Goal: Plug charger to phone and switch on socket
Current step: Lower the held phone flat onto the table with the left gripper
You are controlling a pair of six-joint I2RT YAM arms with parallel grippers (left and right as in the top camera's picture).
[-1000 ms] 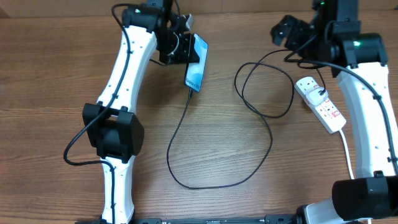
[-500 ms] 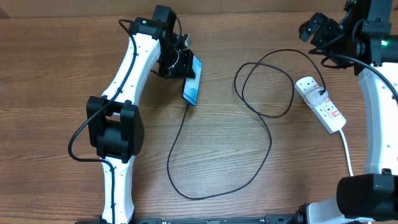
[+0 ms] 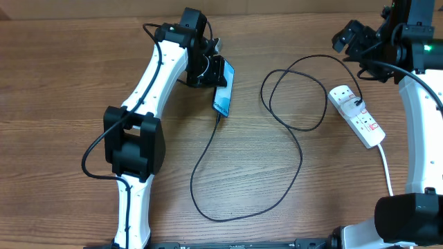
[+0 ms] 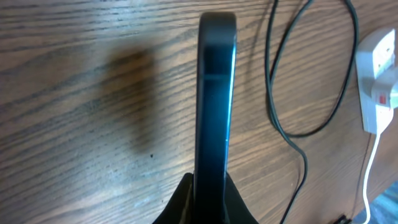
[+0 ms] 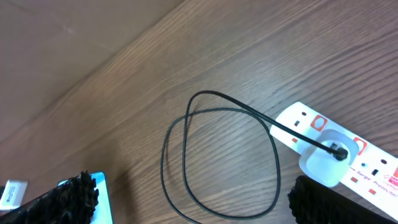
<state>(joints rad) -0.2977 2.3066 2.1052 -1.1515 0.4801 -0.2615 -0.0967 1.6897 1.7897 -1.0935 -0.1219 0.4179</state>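
Observation:
The phone is tilted on edge above the table and would drop if I opened now, so my left gripper needs to keep holding it. I should lower it about 7 cm and move it about 4 cm to the left first, then let go.
My left gripper (image 3: pixel 212 75) is shut on the phone (image 3: pixel 223 90) and holds it tilted on edge just above the table. In the left wrist view the phone (image 4: pixel 215 93) shows edge-on between the fingers (image 4: pixel 210 196). The black charger cable (image 3: pixel 297 149) meets the phone's lower end and loops across the table. Its other end goes to a white adapter (image 5: pixel 329 155) sitting in the white socket strip (image 3: pixel 360 117). My right gripper (image 3: pixel 351 36) is open and empty, raised above and behind the socket (image 5: pixel 305 124). The cable loop (image 5: pixel 217 155) lies on the table, well away from its fingers (image 5: pixel 196 194).
The thick white socket cord (image 3: pixel 386 169) runs toward the front right beside the right arm's base. The left arm stretches from the front left to the back centre. The cable's large loop (image 3: pixel 208 216) covers the table's middle.
My left gripper has lowered the phone, dragging the cable end with it. My right gripper moved to the right, closer to the socket, then stayed still.

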